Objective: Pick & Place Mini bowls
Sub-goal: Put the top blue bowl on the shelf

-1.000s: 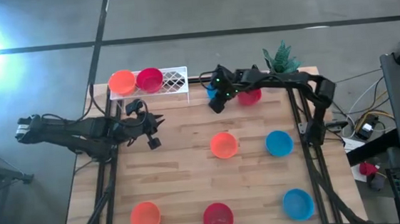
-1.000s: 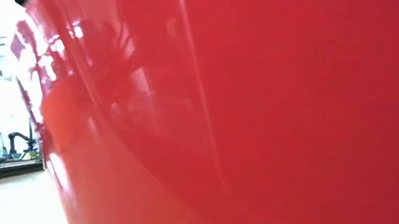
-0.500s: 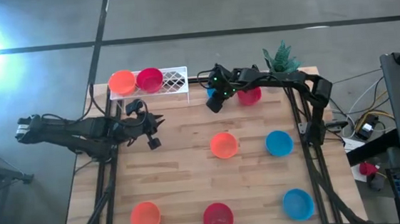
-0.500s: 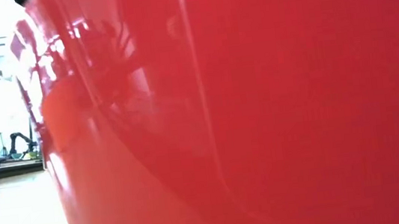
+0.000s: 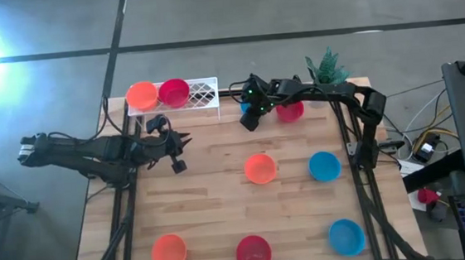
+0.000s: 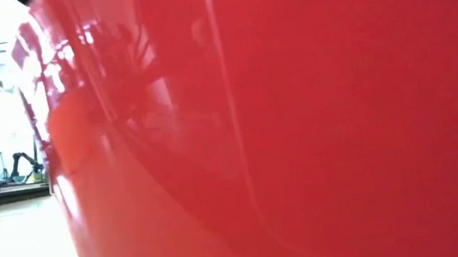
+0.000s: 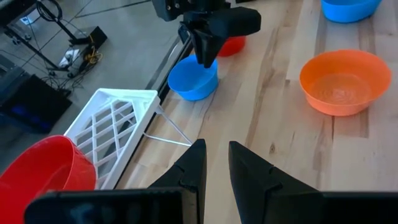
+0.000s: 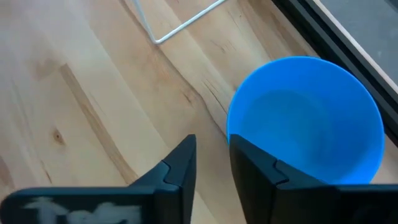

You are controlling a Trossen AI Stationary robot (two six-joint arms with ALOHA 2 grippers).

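The blue mini bowl is to go on the white wire rack (image 8: pixel 180 28). My right gripper will grab it by its rim (image 8: pixel 231 111) next.
A blue mini bowl (image 8: pixel 305 118) stands on its base on the wooden table near the far edge, between the white wire rack (image 5: pixel 200 93) and a red mini bowl (image 5: pixel 291 111). My right gripper (image 8: pixel 211 142) is open and points down at the blue bowl's rim; one finger stands over the bowl's inside, the other outside its wall. An orange mini bowl (image 5: pixel 141 94) and a crimson mini bowl (image 5: pixel 173 91) sit on the rack. My left gripper (image 7: pixel 216 146) waits open over the table's left part, with nothing between its fingers. My right gripper straddles the blue bowl's rim (image 8: pixel 231 132) on the side facing the table's near edge, coming from above at a slant. I cannot tell whether either finger touches the wall. The bowl sits upright on the table.
More mini bowls stand on the table: orange (image 5: pixel 260 168) and blue (image 5: pixel 324 166) in the middle, orange (image 5: pixel 169 251), red (image 5: pixel 253 253) and blue (image 5: pixel 346 237) along the near edge. A potted plant (image 5: pixel 326 69) stands at the far right. The red bowl (image 6: pixel 297 121) fills the low view.
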